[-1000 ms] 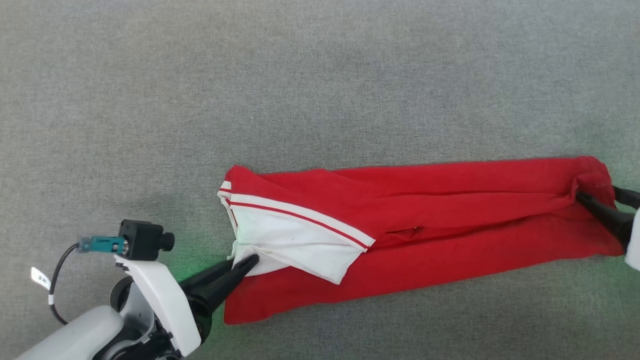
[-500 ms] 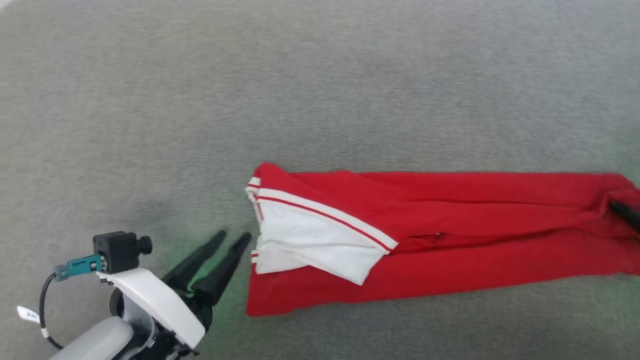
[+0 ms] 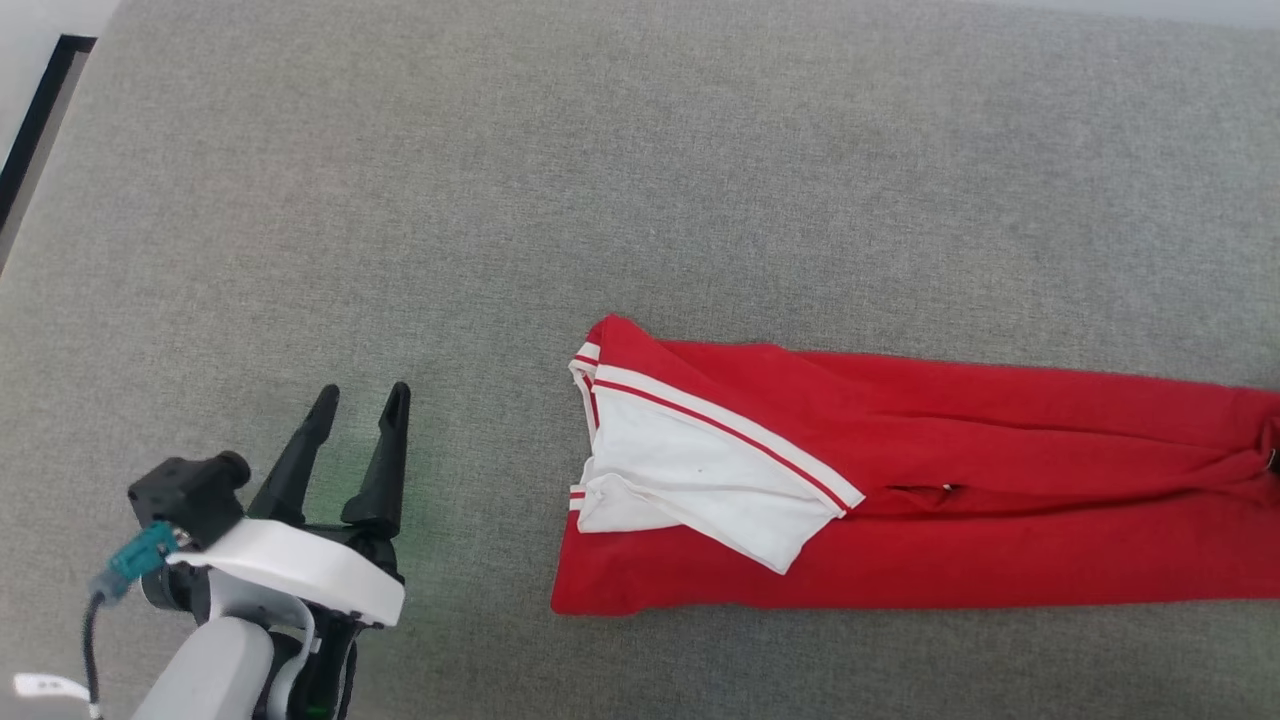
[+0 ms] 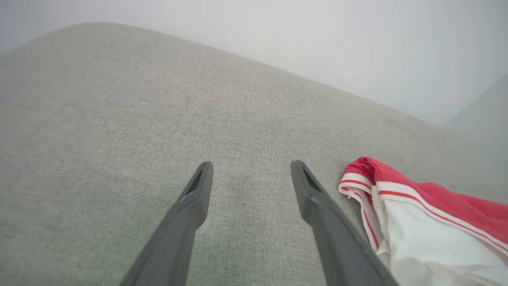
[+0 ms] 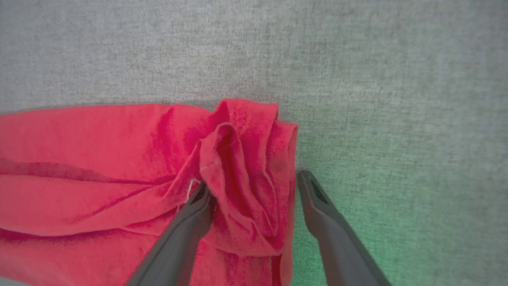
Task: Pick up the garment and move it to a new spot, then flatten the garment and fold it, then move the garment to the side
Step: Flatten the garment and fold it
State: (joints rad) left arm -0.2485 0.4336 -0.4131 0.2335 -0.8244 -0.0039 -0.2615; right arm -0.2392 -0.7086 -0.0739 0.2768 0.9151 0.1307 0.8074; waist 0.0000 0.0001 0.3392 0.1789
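Observation:
I need to grab the garment by its bunched end [image 5: 252, 200] next with my right gripper. Loose folds stand up there, while the rest of the garment lies flat.
The red garment [image 3: 1000, 480] lies stretched out long on the grey padded surface, running off the head view's right edge. A white panel with red and white stripe trim [image 3: 690, 470] is folded over its left end. My left gripper [image 3: 358, 402] stands open at the lower left, well clear of the cloth; in the left wrist view the gripper [image 4: 251, 172] has nothing between its fingers, with the garment's striped corner [image 4: 373, 178] just to its right. My right gripper [image 5: 253, 183] is open over the garment's bunched end [image 5: 242, 159], the folds lying loose between its spread fingers.
The grey fabric surface [image 3: 600, 180] spreads wide beyond and to the left of the garment. Its left edge, with a dark strip [image 3: 40, 110], shows at the head view's top left. A pale wall [image 4: 317, 39] rises behind the surface in the left wrist view.
Both grippers have opened and let go of the garment's ends. The left gripper pulled back left, away from the white panel. The head camera has shifted, so the garment sits further right in view.

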